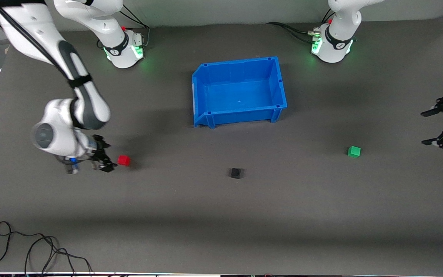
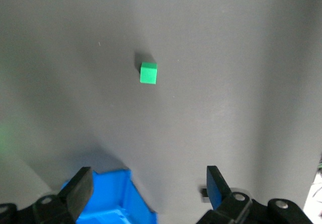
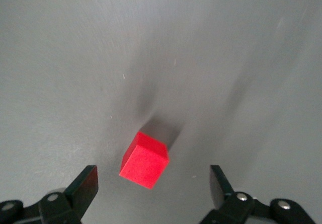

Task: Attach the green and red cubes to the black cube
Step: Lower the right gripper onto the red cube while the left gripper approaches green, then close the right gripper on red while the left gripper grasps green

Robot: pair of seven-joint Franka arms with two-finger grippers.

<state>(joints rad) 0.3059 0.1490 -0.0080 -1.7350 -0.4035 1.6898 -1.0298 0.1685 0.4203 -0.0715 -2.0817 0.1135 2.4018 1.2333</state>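
Note:
My fingers are still too high over the red cube (image 1: 123,161), so it is too early to close and closing would miss. My right gripper should lower about 3 cm toward the red cube first.
The red cube (image 1: 124,160) lies on the grey mat toward the right arm's end. My right gripper (image 1: 105,162) is a little above it, open and empty; in the right wrist view the red cube (image 3: 144,159) sits just ahead of the gripper (image 3: 153,179), between the lines of its two fingers, touching neither. The black cube (image 1: 235,173) lies near the table's middle. The green cube (image 1: 353,151) lies toward the left arm's end. My left gripper (image 1: 431,127) hangs open and empty past the green cube, at that end. The left wrist view shows the green cube (image 2: 148,73) well ahead of the gripper (image 2: 148,183).
A blue bin (image 1: 206,90) stands empty between the two arm bases, farther from the front camera than all three cubes; its corner shows in the left wrist view (image 2: 113,199). Loose black cables (image 1: 33,250) lie at the near edge toward the right arm's end.

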